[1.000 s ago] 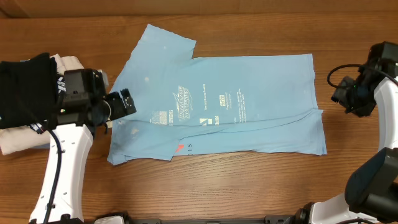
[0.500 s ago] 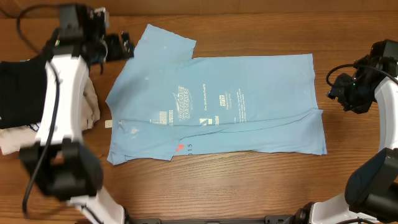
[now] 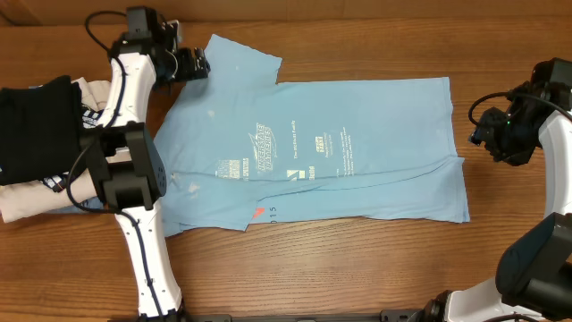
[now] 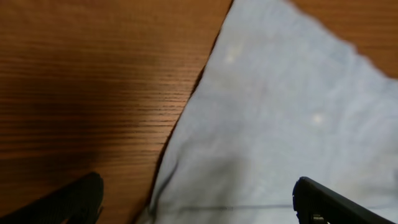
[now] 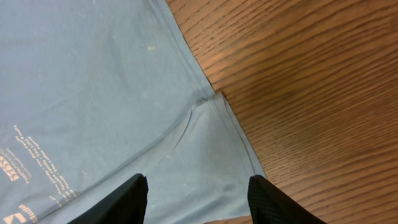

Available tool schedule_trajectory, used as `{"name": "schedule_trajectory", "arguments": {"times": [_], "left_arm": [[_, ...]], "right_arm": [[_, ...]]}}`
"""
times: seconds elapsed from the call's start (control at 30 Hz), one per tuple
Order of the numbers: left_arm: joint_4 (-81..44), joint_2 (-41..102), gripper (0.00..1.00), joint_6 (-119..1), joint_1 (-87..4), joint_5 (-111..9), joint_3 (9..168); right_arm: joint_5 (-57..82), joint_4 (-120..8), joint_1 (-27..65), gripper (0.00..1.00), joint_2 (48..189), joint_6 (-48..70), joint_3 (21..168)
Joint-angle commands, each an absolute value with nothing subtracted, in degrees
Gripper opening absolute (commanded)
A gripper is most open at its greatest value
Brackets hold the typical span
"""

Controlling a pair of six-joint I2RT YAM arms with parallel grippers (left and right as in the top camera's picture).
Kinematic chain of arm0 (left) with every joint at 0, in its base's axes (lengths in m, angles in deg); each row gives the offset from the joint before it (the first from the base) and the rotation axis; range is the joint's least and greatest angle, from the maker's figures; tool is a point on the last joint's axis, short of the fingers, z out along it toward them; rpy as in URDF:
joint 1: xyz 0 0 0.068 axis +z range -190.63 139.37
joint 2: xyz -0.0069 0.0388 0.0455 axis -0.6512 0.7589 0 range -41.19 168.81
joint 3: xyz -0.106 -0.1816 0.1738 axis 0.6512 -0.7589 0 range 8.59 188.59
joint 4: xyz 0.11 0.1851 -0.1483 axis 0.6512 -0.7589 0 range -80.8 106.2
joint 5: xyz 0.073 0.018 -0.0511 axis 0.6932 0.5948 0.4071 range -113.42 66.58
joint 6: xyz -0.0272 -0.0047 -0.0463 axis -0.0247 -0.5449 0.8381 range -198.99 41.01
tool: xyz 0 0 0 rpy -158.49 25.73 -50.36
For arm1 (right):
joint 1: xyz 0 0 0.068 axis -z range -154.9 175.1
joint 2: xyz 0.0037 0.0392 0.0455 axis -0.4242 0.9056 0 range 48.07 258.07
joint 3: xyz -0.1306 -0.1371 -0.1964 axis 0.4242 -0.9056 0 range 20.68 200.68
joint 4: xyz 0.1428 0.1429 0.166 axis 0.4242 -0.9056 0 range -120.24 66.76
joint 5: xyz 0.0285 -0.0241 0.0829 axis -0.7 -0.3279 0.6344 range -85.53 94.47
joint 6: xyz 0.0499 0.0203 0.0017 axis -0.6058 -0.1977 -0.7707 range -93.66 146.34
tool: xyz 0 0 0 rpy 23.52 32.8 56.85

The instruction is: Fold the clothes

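My left gripper grabs the T-shirt's edge by the far shoulder next, to fold the T-shirt's far side over toward its front edge.
The sky-blue T-shirt (image 3: 313,148) lies spread on the wooden table, with white print and a small red mark near its front edge. My left gripper (image 3: 195,63) is open at the shirt's far left sleeve corner. In the left wrist view its fingers (image 4: 196,202) straddle the shirt's edge (image 4: 280,124). My right gripper (image 3: 490,134) is open just right of the shirt's right edge. In the right wrist view its fingers (image 5: 196,199) hang over the shirt's hem corner (image 5: 124,112).
A black folded garment (image 3: 36,125) lies on a cream folded garment (image 3: 27,201) at the table's left edge. The left arm (image 3: 134,170) runs along the shirt's left side. Bare wood (image 3: 357,268) lies in front of the shirt.
My left gripper has swung from the shirt's left middle edge up to its far left sleeve corner. The right gripper has barely moved. The shirt lies as before.
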State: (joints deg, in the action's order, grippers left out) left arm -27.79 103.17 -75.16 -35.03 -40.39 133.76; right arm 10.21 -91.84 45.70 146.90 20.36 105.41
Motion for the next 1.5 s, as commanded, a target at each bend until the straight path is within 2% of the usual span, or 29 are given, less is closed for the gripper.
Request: {"name": "schedule_trajectory", "arguments": {"times": [0.0,0.17,0.33,0.4,0.5,0.53,0.57,0.7,0.77,0.87,1.03,1.27,1.47], "left_arm": [[-26.8,105.3,1.00,-77.3,-35.4,-41.5,136.1],[-27.0,107.5,1.00,-77.3,-35.6,-44.0,136.0],[-29.5,108.7,0.80,-77.3,-35.8,-45.3,135.9],[-30.7,108.7,0.75,-77.3,-35.9,-45.3,135.9],[-31.4,108.7,0.59,-77.3,-35.8,-45.3,135.9],[-31.6,108.7,0.48,-77.3,-35.8,-45.3,135.9],[-31.7,108.7,0.44,-77.3,-35.8,-45.3,135.9],[-31.9,108.7,0.15,-76.4,-35.8,-45.3,135.9],[-32.3,108.7,0.06,-73.7,-35.6,-45.2,135.9],[-33.1,108.7,0.04,-67.5,-34.9,-45.9,135.9],[-33.3,108.7,0.04,-65.3,-33.6,-51.6,135.9],[-34.4,108.7,0.04,-62.6,-32.9,-51.9,135.9],[-35.4,108.7,0.04,-62.6,-32.9,-51.5,135.9]], "right_arm": [[10.6,-91.8,45.7,0.56,146.0,20.6,106.6],[10.6,-91.7,45.7,0.56,146.0,20.6,106.6],[10.6,-91.7,45.7,0.56,146.0,20.6,106.6],[10.6,-91.7,45.7,0.56,146.0,20.6,106.6],[10.6,-91.5,45.7,0.56,146.0,20.6,106.6],[10.6,-91.4,45.7,0.56,146.0,20.6,106.6],[10.6,-91.4,45.7,0.56,146.0,20.6,106.6],[10.5,-90.2,45.7,0.55,146.0,20.6,106.6],[10.5,-88.5,45.7,0.55,146.0,20.7,106.6],[10.6,-84.7,45.7,0.55,146.2,20.8,106.5],[14.3,-74.4,45.6,0.58,149.0,25.9,106.5],[16.2,-60.1,43.7,0.58,157.8,28.5,106.5],[18.0,-49.5,40.9,0.67,166.5,29.8,106.5]]}}
